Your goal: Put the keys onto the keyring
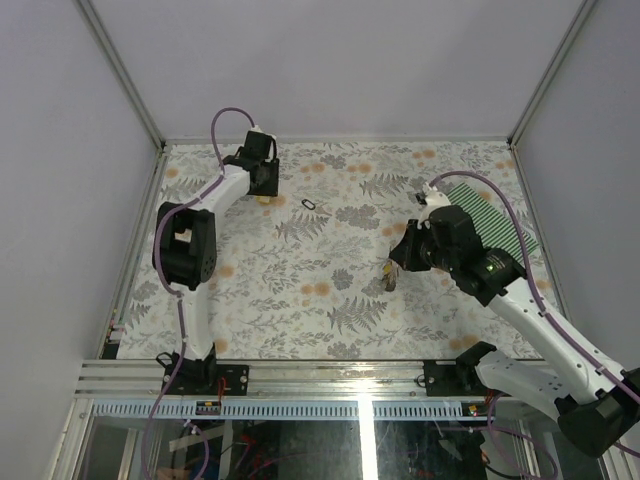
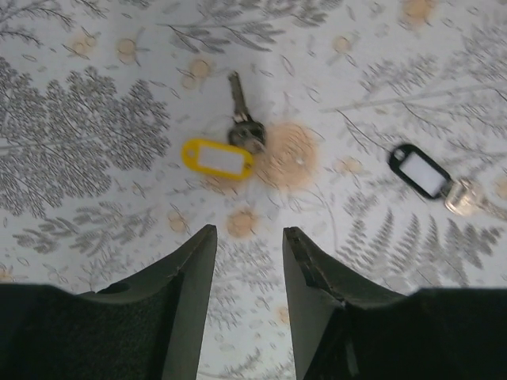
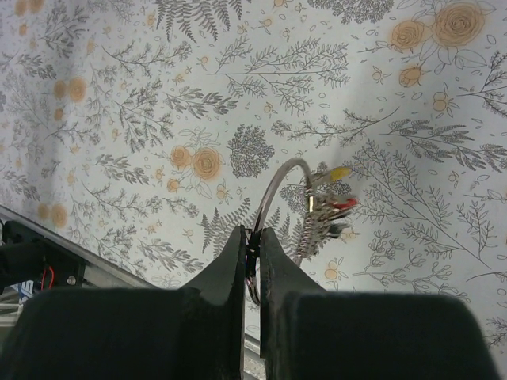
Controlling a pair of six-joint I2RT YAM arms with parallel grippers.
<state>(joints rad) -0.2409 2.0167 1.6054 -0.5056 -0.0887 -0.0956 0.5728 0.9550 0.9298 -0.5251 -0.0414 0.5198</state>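
Note:
I should next grab the grey metal key by the small metal ring at its yellow tag [image 1: 263, 199] with my left gripper. Then I can thread the key onto the silver keyring.
My right gripper [image 3: 252, 233] is shut on the thin silver keyring [image 3: 270, 191] and holds it above the table. Several small keys [image 3: 325, 210] with yellow, red and black heads hang bunched on the ring. In the top view this gripper [image 1: 394, 262] is right of the table's middle, with the bunch [image 1: 390, 279] below it. My left gripper [image 2: 249, 237] is open and empty at the far left [image 1: 263, 187]. Just ahead of it lie a key [image 2: 240, 115] with a yellow tag [image 2: 218, 158] and, to the right, a black-rimmed tag [image 2: 420, 171] with a silver key [image 2: 467, 198].
The floral tablecloth [image 1: 330, 300] covers the table. A green striped mat [image 1: 497, 215] lies at the far right, behind the right arm. The black-rimmed tag shows as a small dark loop [image 1: 308, 204] in the top view. Grey walls enclose three sides.

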